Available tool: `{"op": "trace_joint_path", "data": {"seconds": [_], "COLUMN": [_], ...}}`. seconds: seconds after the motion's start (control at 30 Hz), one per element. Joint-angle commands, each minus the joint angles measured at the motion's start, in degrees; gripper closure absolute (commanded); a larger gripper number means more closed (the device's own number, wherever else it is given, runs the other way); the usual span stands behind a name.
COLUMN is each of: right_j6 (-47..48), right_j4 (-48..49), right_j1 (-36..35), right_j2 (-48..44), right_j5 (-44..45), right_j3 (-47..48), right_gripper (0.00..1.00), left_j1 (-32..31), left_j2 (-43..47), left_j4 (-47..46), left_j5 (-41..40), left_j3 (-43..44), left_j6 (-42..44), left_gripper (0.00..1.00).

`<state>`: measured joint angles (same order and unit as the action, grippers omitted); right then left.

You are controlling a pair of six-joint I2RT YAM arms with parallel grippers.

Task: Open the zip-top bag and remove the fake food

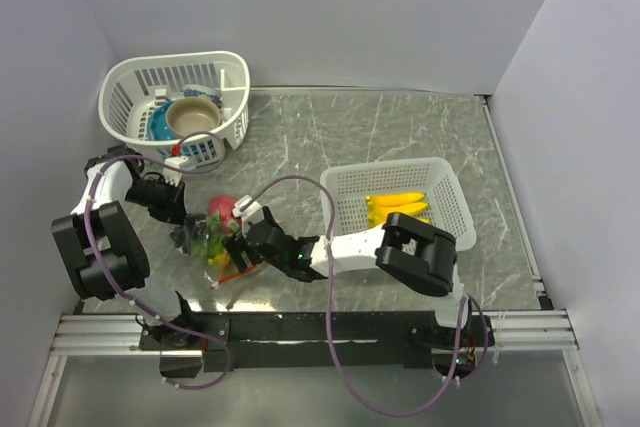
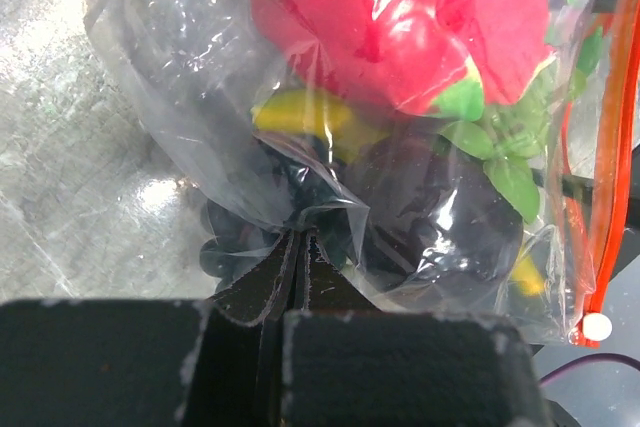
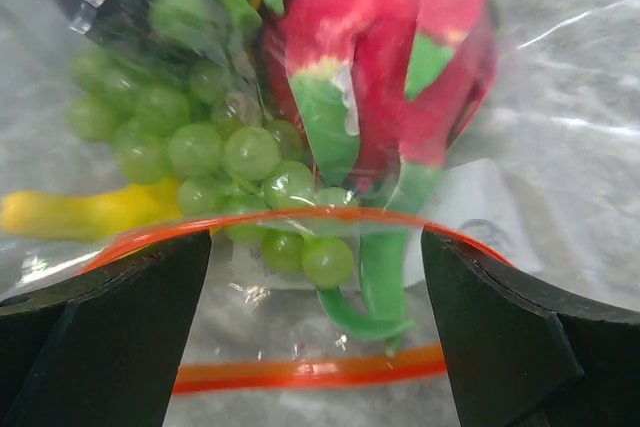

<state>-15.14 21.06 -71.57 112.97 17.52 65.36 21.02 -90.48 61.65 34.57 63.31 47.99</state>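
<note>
I should next use my right gripper to grab the green bumpy cluster by its end nearest the bag's opening and then take it out through that opening.
The zip-top bag lies at the near left of the table between my two grippers. My left gripper is shut on a fold of the bag's clear plastic at its closed end. My right gripper is open, with one finger at each side of the bag's mouth. The orange-red zip strip is parted, with the other half arched above. Inside are a pink-red dragon fruit, a bright green bumpy cluster and a yellow piece. The dragon fruit also shows in the left wrist view.
A white mesh basket at the right holds a yellow banana bunch. Another white mesh basket at the back left holds a tan bowl and a blue item. Walls enclose the table.
</note>
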Motion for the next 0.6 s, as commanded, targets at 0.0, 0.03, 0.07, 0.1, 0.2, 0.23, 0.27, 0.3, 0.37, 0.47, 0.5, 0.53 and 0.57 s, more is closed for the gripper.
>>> {"op": "trace_joint_path", "data": {"seconds": [0.0,0.03,0.07,0.1,0.2,0.23,0.27,0.3,0.37,0.47,0.5,0.53,0.57], "right_j6": [-1.38,-1.91,-2.61,-2.79,-3.32,-3.32,-3.15,-3.23,-3.06,-2.97,-2.8,-2.62,-2.44], "right_j4": [1.79,1.97,2.4,3.02,2.67,2.67,2.93,3.11,3.29,3.46,3.2,3.11,3.11], "right_j1": [0.29,0.29,0.38,0.29,0.29,0.38,0.38,0.38,0.38,0.38,0.29,0.38,0.38], "right_j2": [4.09,4.54,5.06,5.77,6.91,6.83,6.74,5.96,4.72,1.56,-0.1,-0.99,-1.95], "right_j5": [-3.28,-3.54,-3.98,-4.85,-5.91,-6.18,-6.62,-6.79,-6.45,-5.22,-4.95,-4.86,-4.95], "right_j3": [3.72,3.89,3.72,3.63,4.07,3.9,3.63,3.11,1.79,-0.76,-1.81,-2.51,-3.13], "right_gripper": [0.06,0.07,0.09,0.11,0.24,0.32,0.5,0.59,0.84,0.98,0.99,0.99,0.99], "left_j1": [-0.1,-0.18,-0.1,-0.18,-0.18,-0.19,-0.19,-0.1,-0.19,-0.1,-0.18,-0.19,-0.19], "left_j2": [1.09,0.83,0.74,0.74,0.3,0.3,0.3,0.3,0.48,0.3,0.3,0.21,0.21], "left_j4": [0.75,0.84,0.84,0.84,1.02,1.28,1.28,1.37,1.11,0.93,0.76,0.67,0.14], "left_j5": [0.24,0.24,0.5,0.76,1.03,1.12,1.12,1.12,1.03,1.29,1.29,1.29,1.03], "left_j3": [-0.12,-0.12,-0.03,-0.03,0.15,0.24,0.24,0.24,0.24,0.67,0.76,0.85,0.76], "left_j6": [1.49,1.58,1.58,1.58,1.58,1.67,1.67,1.67,1.41,0.88,0.71,0.44,0.09], "left_gripper": [0.99,0.99,0.99,0.99,0.99,0.99,0.99,0.99,0.99,0.99,0.99,0.99,0.99]}}
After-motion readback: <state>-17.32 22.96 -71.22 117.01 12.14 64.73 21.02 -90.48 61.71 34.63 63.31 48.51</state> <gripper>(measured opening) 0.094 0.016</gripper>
